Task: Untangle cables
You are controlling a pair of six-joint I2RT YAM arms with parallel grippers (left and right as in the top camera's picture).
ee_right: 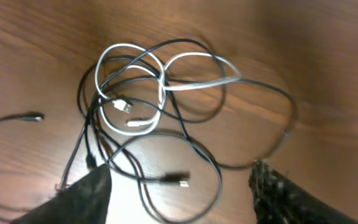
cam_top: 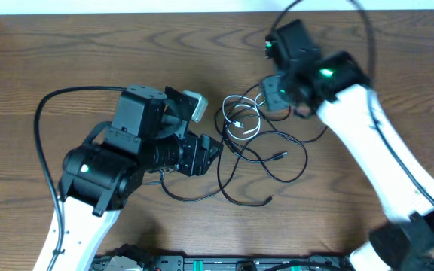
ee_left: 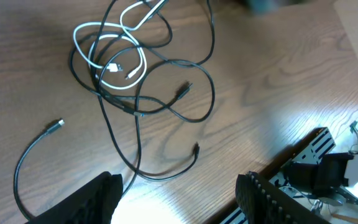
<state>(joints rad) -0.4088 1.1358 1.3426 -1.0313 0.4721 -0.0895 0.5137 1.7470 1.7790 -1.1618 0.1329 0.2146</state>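
Observation:
My right gripper will next grab the whitish cable's loop, away from the plug ends, so they slip free and untangle.
A tangle of thin black cables with one whitish cable lies mid-table. In the left wrist view the whitish cable loops among the black cables, with plug ends lying loose on the wood. In the right wrist view the whitish cable lies coiled through the black cables. My left gripper is open and empty just left of the tangle. My right gripper is open and empty above the tangle's upper right.
A wooden table holds everything. Its front edge carries a black rail, also seen in the left wrist view. A thick black arm cord arcs at the left.

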